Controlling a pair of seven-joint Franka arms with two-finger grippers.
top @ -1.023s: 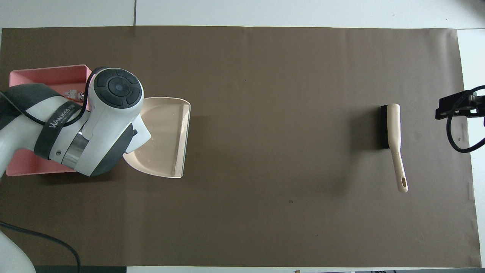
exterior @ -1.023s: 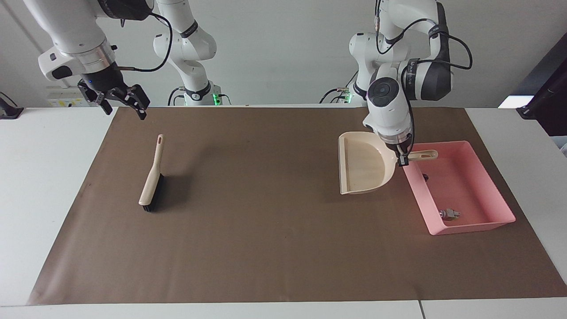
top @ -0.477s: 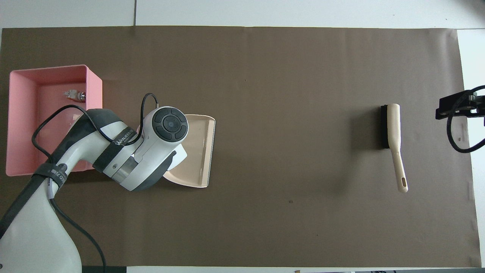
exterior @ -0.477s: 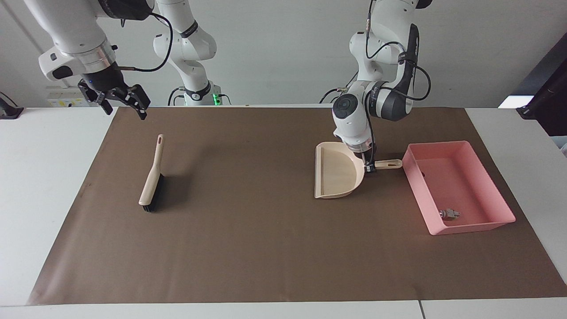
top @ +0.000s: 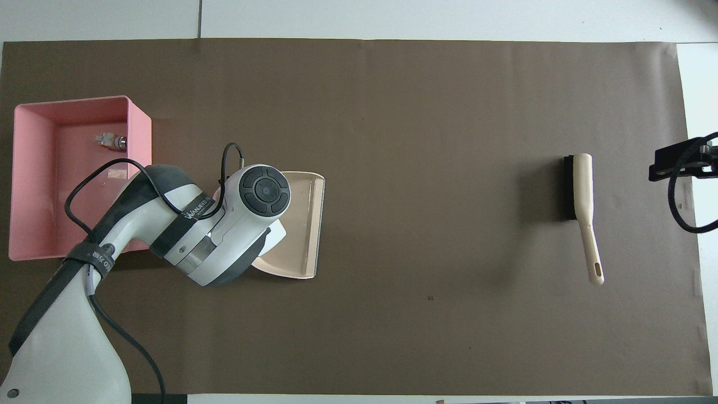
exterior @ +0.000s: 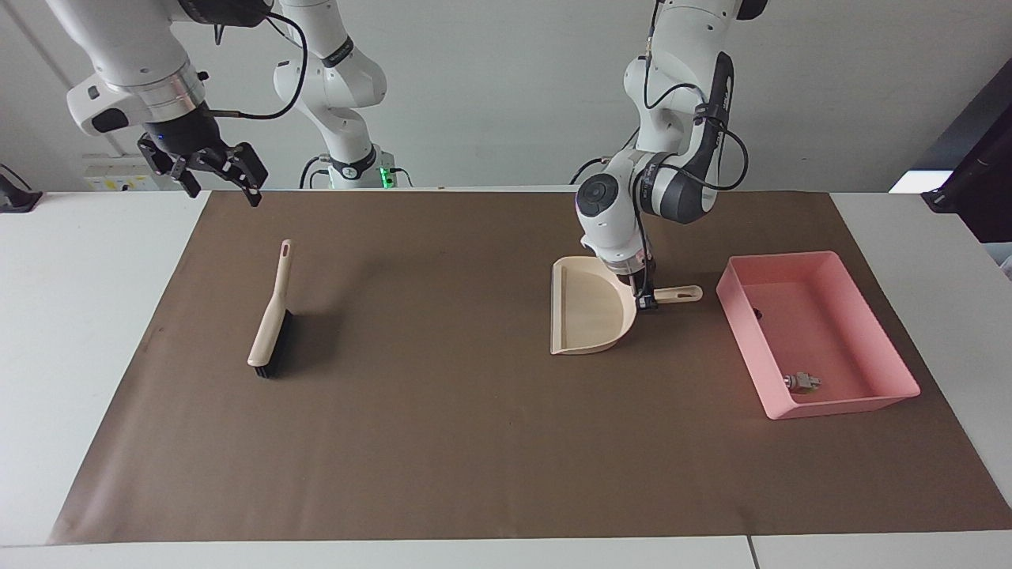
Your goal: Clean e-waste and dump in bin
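My left gripper should open now: the pan of the dustpan (top: 303, 224) is low and level on the brown mat, so the dustpan would lie flat.
The pink bin (exterior: 838, 408) stands on the brown mat at the left arm's end. In it lie the white-grey e-waste bit (exterior: 800, 382) and the black bit (exterior: 757, 314). My left gripper (exterior: 646, 301) is shut on the handle of the beige dustpan (exterior: 589, 310). It holds the dustpan level and low at the mat, beside the bin toward the table's middle. The pan looks empty. In the overhead view the bin (top: 73, 102) and the white-grey bit (top: 110, 140) show. The left arm hides its gripper, the black bit and part of the dustpan (top: 303, 224). My right gripper (exterior: 213, 178) is open and empty, raised over the mat's edge at the right arm's end.
A beige hand brush with black bristles (exterior: 271, 316) lies on the mat toward the right arm's end, its handle pointing toward the robots; it also shows in the overhead view (top: 581, 196). The brown mat (exterior: 443, 442) covers most of the white table.
My left arm has carried the dustpan from the bin's rim toward the table's middle and lowered it to the mat. The right gripper has risen slightly.
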